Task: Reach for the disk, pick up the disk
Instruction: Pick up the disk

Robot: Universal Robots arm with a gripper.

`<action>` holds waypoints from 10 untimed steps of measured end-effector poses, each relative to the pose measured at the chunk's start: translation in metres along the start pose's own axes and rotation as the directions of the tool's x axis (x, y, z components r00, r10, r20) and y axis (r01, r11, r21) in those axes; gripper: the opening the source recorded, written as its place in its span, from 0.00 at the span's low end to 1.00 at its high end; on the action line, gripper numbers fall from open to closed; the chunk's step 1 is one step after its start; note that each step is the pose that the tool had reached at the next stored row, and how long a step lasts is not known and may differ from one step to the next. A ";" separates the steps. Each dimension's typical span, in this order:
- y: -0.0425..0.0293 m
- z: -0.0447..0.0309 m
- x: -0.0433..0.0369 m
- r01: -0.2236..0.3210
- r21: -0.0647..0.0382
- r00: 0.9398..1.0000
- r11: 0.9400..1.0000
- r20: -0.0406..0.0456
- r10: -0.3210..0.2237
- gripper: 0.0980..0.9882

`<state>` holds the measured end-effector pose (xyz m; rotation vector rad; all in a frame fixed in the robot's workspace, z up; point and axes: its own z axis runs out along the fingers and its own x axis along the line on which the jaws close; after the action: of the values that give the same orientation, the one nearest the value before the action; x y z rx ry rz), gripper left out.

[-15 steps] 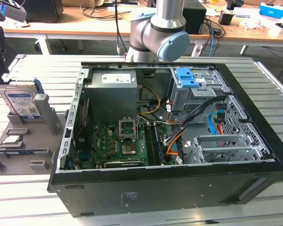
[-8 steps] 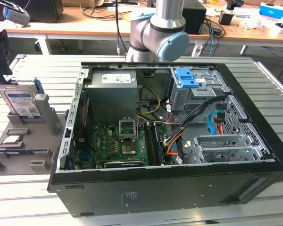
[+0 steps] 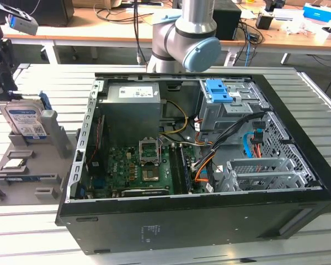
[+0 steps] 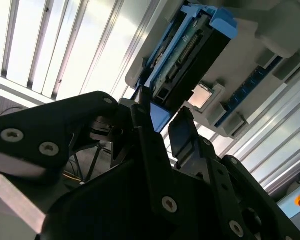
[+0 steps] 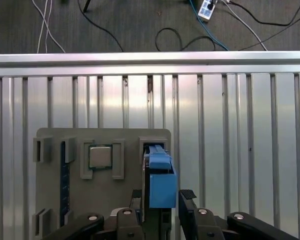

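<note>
My gripper will next pick up the disk by its exposed blue bracket end (image 5: 162, 190), because the grey holder's sides close around the disk's lower end.
The disk (image 3: 23, 120) stands on edge in a slot of the grey holder (image 3: 51, 135) at the exterior view's left, its silver face and white-and-blue label showing inside a blue bracket. My gripper (image 3: 1, 83) hangs just above and behind it. In both wrist views the disk (image 5: 160, 182) (image 4: 190, 50) is seen edge-on, and its blue bracket end lies between my two black fingers. My gripper (image 5: 161, 200) (image 4: 162, 115) is open, one finger on each side of the bracket, with a thin gap still visible on one side.
A small square silver chip (image 5: 100, 156) sits in the neighbouring pocket of the grey holder (image 5: 102, 137). An open computer case (image 3: 209, 165) with motherboard, cables and a blue latch takes up the middle of the slatted metal table (image 5: 230, 150). Desks with cables stand behind.
</note>
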<state>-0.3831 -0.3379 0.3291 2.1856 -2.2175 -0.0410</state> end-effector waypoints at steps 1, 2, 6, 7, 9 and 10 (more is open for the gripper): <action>0.0000 0.0029 -0.0001 0.000 0.000 1.000 1.000 0.000 0.000 0.37; -0.0001 0.0052 -0.0001 0.001 0.000 1.000 1.000 0.000 -0.001 0.37; -0.0005 0.0140 -0.0001 0.014 0.000 1.000 1.000 0.000 -0.014 0.37; -0.0005 0.0154 -0.0001 0.016 0.000 1.000 1.000 -0.001 -0.016 0.37; -0.0007 0.0199 -0.0001 0.023 0.000 1.000 1.000 -0.001 -0.023 0.37; -0.0006 0.0212 -0.0002 0.025 0.000 1.000 1.000 -0.001 -0.025 0.37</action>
<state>-0.3832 -0.3377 0.3079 2.2130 -2.1897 -0.0405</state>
